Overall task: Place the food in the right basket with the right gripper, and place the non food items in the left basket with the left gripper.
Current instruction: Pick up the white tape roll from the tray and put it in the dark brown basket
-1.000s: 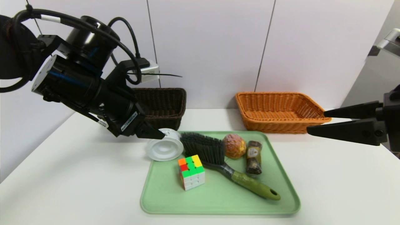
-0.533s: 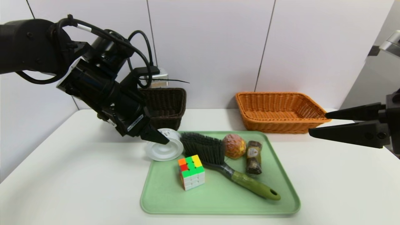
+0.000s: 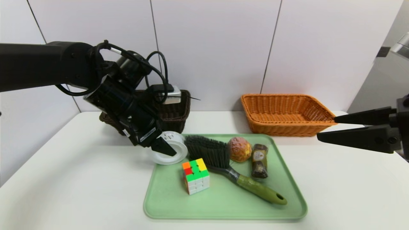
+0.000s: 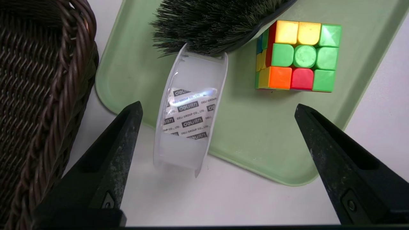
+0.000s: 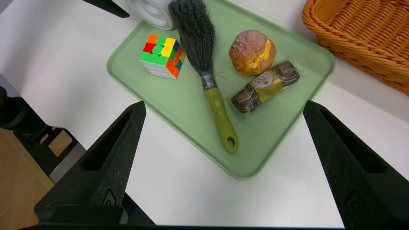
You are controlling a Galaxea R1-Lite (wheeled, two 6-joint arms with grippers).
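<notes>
My left gripper's fingers are still above the white spool (image 3: pixel 177 144), so it is too early to close. My left gripper lowers first, then closes on the spool.
The white spool (image 3: pixel 177 144) stands on edge at the far left corner of the green tray (image 3: pixel 223 204), against the brush (image 3: pixel 211 151) bristles. My left gripper (image 3: pixel 166 149) hangs open just over it; in the left wrist view the spool (image 4: pixel 188 108) lies between the spread fingers of the left gripper (image 4: pixel 218 105), untouched. The puzzle cube (image 3: pixel 195 175), bun (image 3: pixel 239 149) and wrapped snack (image 3: pixel 259 160) lie on the tray. My right gripper (image 3: pixel 326 129) hovers open and empty at the right. The dark left basket (image 3: pixel 172 105) is partly hidden behind the left arm.
The orange right basket (image 3: pixel 284 113) stands at the back right, empty as far as I see. The brush's green handle (image 5: pixel 220 115) points toward the tray's near right corner. White table surrounds the tray, with a wall close behind both baskets.
My left arm has swung down and forward, bringing its open gripper lower over the spool. The right gripper has drifted slightly; the objects have not moved.
</notes>
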